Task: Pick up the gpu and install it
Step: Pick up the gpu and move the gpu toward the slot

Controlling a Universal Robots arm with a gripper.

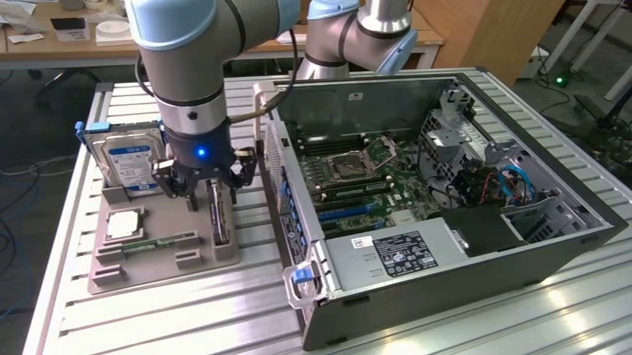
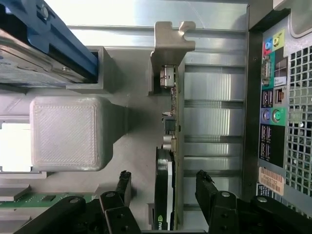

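Next, the gripper grabs the GPU's black shroud end to install the GPU, since the sides are flat there and bare parts stick out beside the silver bracket.
The gpu [image 1: 218, 220] stands on edge in a slot of the grey holder tray [image 1: 148, 268], at the side nearest the computer case. In the wrist view the gpu [image 2: 171, 122] is seen edge-on, a thin card with its silver bracket [image 2: 168, 46] at the far end. My gripper [image 1: 203, 189] hangs just above it on the arm. The gripper [image 2: 164, 184] is open, with one dark finger [image 2: 123, 183] on each side of the card's near end and a gap to the card on both sides.
A hard drive [image 1: 129, 159] with a blue-white label stands at the tray's back. A square chip [image 1: 123, 223] and a green memory stick [image 1: 158, 242] lie in the tray. The open computer case [image 1: 553, 244] lies at the exterior view's right, its motherboard [image 1: 360, 177] exposed.
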